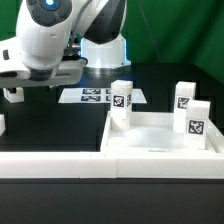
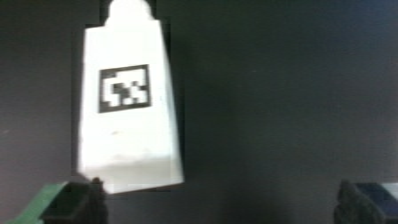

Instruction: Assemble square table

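The white leg's near end (image 2: pixel 134 175) is still beyond my fingers, so my gripper would miss if it closed now. My gripper needs to move toward that end before it closes on the leg.
The white square tabletop (image 1: pixel 150 140) lies sockets-up at the exterior view's right, with three white tagged legs standing in its corners (image 1: pixel 121 102) (image 1: pixel 184 97) (image 1: pixel 199 119). A fourth white tagged leg (image 2: pixel 128 110) lies flat on the black table under the wrist camera. A white piece at the exterior view's left edge (image 1: pixel 2 125) may be this leg. My gripper (image 2: pixel 222 205) is open and empty above the table, with the leg's near end close to one fingertip (image 2: pixel 71 200). In the exterior view the gripper (image 1: pixel 12 94) hangs at the far left.
The marker board (image 1: pixel 95 96) lies flat behind the tabletop, near the robot base (image 1: pixel 103 50). A long white low wall (image 1: pixel 100 165) runs across the front. The table surface is black.
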`<state>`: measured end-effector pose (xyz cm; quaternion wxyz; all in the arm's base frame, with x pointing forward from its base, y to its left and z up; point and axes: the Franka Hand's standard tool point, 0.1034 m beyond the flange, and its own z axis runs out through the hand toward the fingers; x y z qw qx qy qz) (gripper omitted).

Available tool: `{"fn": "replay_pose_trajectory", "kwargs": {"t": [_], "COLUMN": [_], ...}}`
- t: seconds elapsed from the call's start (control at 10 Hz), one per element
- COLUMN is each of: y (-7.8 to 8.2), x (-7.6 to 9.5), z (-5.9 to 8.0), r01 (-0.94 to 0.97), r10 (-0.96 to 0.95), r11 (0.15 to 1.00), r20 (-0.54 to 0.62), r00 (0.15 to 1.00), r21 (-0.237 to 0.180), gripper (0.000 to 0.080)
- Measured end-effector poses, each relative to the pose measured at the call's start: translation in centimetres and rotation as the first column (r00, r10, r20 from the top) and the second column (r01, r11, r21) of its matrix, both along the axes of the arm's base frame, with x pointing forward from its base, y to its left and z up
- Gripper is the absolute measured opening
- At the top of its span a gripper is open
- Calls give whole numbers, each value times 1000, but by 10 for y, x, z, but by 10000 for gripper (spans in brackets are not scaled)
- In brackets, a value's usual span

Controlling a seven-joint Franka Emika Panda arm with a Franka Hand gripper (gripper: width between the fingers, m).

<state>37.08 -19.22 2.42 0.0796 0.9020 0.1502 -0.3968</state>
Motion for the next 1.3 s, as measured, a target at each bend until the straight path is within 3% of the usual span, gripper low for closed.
{"fn": "replay_pose_trajectory", "kwargs": {"t": [0.5,0.7,0.9,1.1,1.2,1.3], "y": [-30,-31,-32,-32,-32,-32], "x": [-11,-27,-28,-29,-29,-29], "z": [1,-9,-11,-11,-11,-11], "r01": [10,9,3,4,4,4], "r10": [-10,-8,-3,-3,-3,-3], "r11": [1000,999,999,999,999,999], "r20": [0,-8,-12,-12,-12,-13], "r00": [1000,1000,1000,1000,1000,1000], "r21": [30,33,38,38,38,38], "gripper": [649,649,649,392,392,288]}}
